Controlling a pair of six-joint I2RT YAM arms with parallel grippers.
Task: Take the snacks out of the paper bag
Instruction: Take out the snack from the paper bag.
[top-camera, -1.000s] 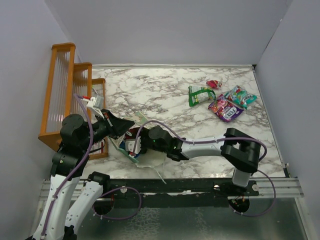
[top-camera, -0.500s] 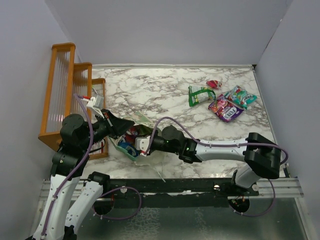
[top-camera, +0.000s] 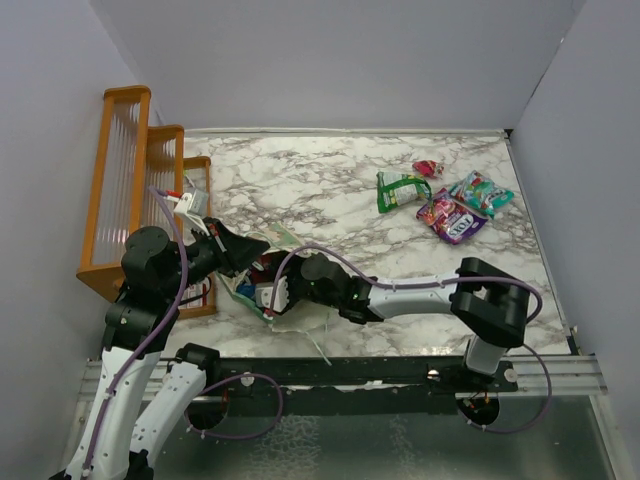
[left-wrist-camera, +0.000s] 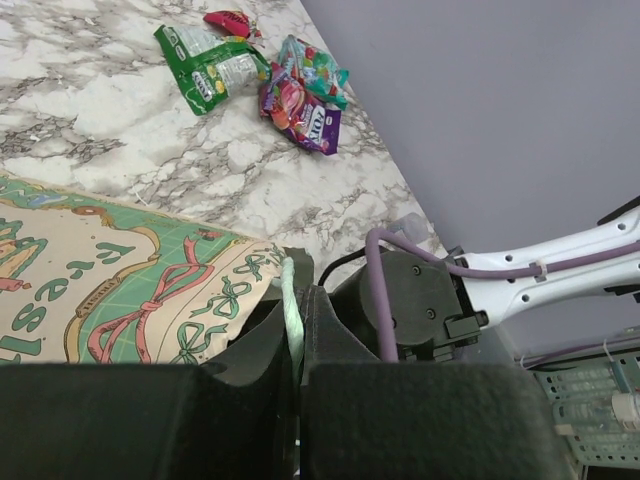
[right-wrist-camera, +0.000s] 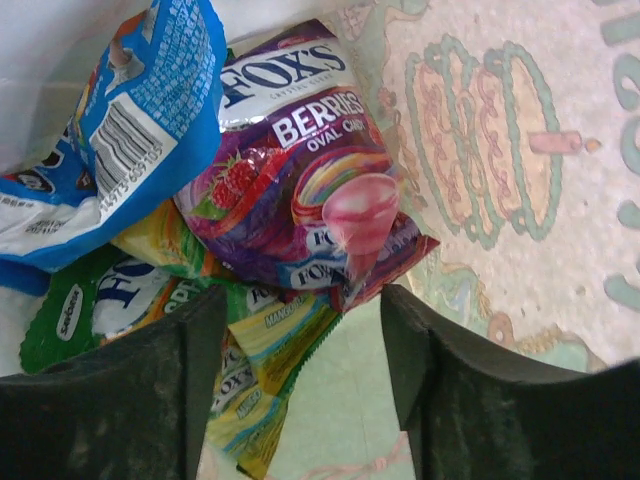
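Just the purple berries packet's (top-camera: 268, 262) (right-wrist-camera: 328, 218) near corner shows between my fingers, so my right gripper should move about 2 cm outward and about 2 cm to the left before it closes on the packet.
The paper bag (top-camera: 284, 238) lies on its side at the near left, its mouth facing right. My left gripper (top-camera: 238, 256) is shut on the bag's green cord handle (left-wrist-camera: 290, 305), holding the mouth up. My right gripper (top-camera: 272, 295) reaches into the mouth, open with nothing between its fingers (right-wrist-camera: 205, 380). Just ahead of it inside the bag lie snacks: a purple berries packet (right-wrist-camera: 300, 180), a blue one (right-wrist-camera: 130, 130), a yellow mango one (right-wrist-camera: 262, 365) and a green one (right-wrist-camera: 80, 310). Four more snacks lie on the table at the far right: green (top-camera: 400, 190), red (top-camera: 427, 168), teal (top-camera: 482, 192) and purple (top-camera: 450, 217).
An orange wooden rack (top-camera: 140, 185) stands along the left edge, close behind my left arm. Grey walls enclose the marble table (top-camera: 320, 180) at the back and both sides. The right arm's purple cable (left-wrist-camera: 378, 290) loops beside the bag.
My right gripper was shut in the bag, drew back a little to the right, then moved into the bag's mouth again and opened. The left gripper kept its hold.
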